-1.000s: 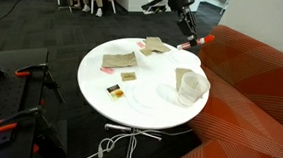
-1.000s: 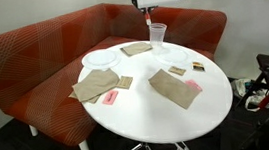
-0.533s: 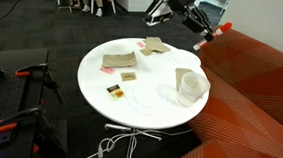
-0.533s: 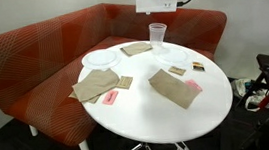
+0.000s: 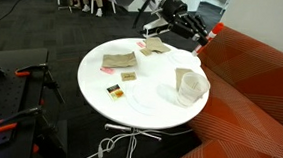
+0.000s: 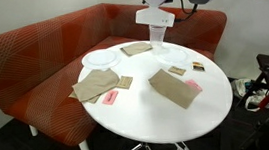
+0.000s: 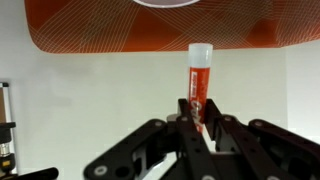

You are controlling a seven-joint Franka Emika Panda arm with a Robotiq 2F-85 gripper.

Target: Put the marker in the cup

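Note:
The marker's whitish end is still above the cup's rim, so it's too early to open now. My gripper should lower the marker about 9 cm into the cup before releasing it.
My gripper is shut on the marker, a red stick with a whitish end that points out past the fingers. In an exterior view the gripper hangs tilted above the far edge of the white round table, and the marker sticks out over the sofa side. The off-white cup stands on the table, nearer the camera and below the gripper. In an exterior view my wrist hangs just above the cup and hides its top.
Beige cloth pieces and white plates lie on the table, with a small orange-and-black item and a pink item. The red sofa wraps round the table. Cables lie on the floor.
The arm has swung and tilted with the marker still held. The marker has gone from pointing out sideways to a steeper tilt, and the wrist now covers the cup's top in an exterior view.

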